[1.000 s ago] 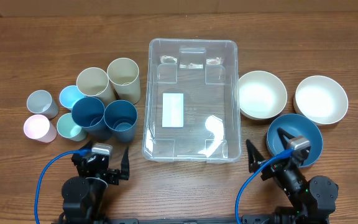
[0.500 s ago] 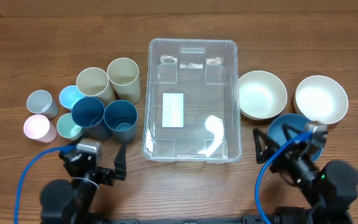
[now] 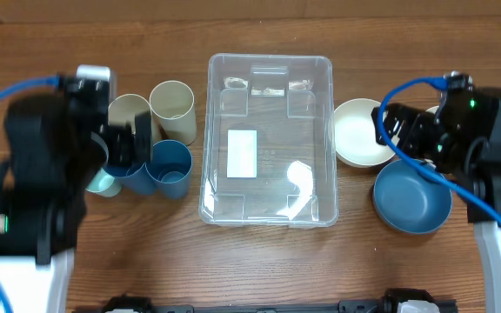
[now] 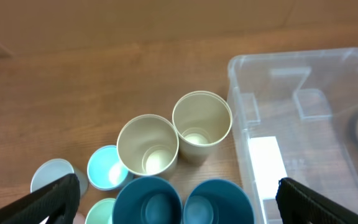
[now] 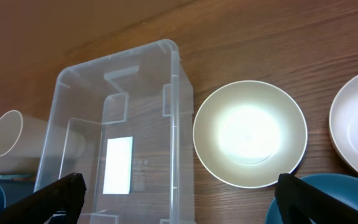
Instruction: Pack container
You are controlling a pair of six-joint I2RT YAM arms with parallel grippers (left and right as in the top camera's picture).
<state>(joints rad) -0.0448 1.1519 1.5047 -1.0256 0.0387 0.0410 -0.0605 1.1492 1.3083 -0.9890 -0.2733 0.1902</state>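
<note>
The right gripper grabs the second cream bowl's rim next, one finger inside and one outside. That leaves the bowl's base free to pack upright.
The clear container (image 3: 277, 122) stands empty mid-table with a white label (image 3: 243, 154) on its base. It also shows in the left wrist view (image 4: 303, 93) and the right wrist view (image 5: 117, 99). My left gripper (image 3: 122, 143) is open and empty, high above the cups left of the container; the two dark blue cups lie between its fingers in the left wrist view (image 4: 179, 202). My right gripper (image 3: 398, 141) is open and empty, high over the bowls (image 5: 182, 196) right of the container.
Two beige cups (image 4: 202, 124) (image 4: 148, 146), two dark blue cups (image 4: 154, 202) (image 4: 219, 202) and small light blue (image 4: 107, 167) and grey (image 4: 51, 177) cups stand left of the container. To its right are a cream bowl (image 5: 250, 134), a second cream bowl (image 5: 356, 124) and a blue bowl (image 3: 411, 196).
Both arms have swung from the near table edge out over the table, the left over the cups and the right over the bowls. Nothing on the table has moved.
</note>
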